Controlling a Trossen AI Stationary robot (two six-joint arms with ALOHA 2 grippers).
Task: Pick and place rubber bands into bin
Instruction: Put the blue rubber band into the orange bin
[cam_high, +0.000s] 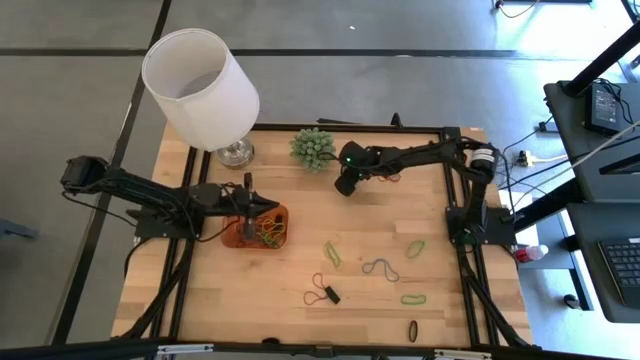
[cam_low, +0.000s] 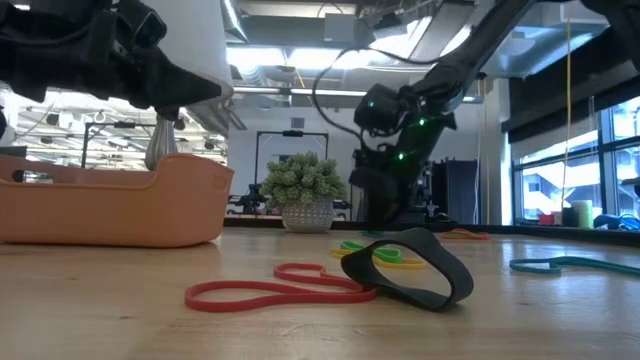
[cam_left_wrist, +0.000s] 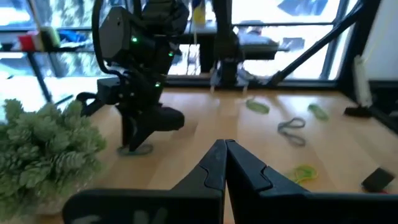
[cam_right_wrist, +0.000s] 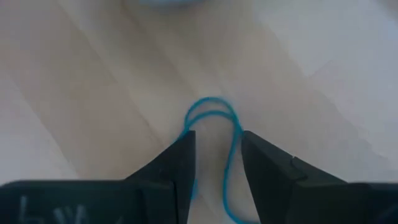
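My right gripper grabs the thin blue rubber band by its loop end (cam_right_wrist: 213, 107) next. Then it puts the rubber band into the orange bin.
My right gripper (cam_right_wrist: 217, 149) is open and points steeply down at the table beside the spiky green plant (cam_high: 313, 147). A thin blue rubber band (cam_right_wrist: 211, 115) lies flat on the wood, its loop end between the two fingers. My left gripper (cam_left_wrist: 225, 149) is shut with nothing in it, level above the orange bin (cam_high: 228, 236), which holds several bands (cam_high: 268, 232). More rubber bands lie loose on the near right of the table: green ones (cam_high: 331, 253) (cam_high: 415, 248) (cam_high: 414, 298), a grey one (cam_high: 380, 268) and a black one (cam_high: 412, 330). My right gripper's fingers (cam_right_wrist: 183, 155) come from above and straddle the blue band's loop end (cam_right_wrist: 231, 134), which lies flat on the table. I cannot tell whether either finger touches the band.
A large white lampshade (cam_high: 200, 88) on a metal foot (cam_high: 236, 152) stands at the far left, close behind the bin. The plant sits just left of my right gripper. An orange-brown band with a black piece (cam_high: 322, 292) lies near the front. Bare wood lies at the near left.
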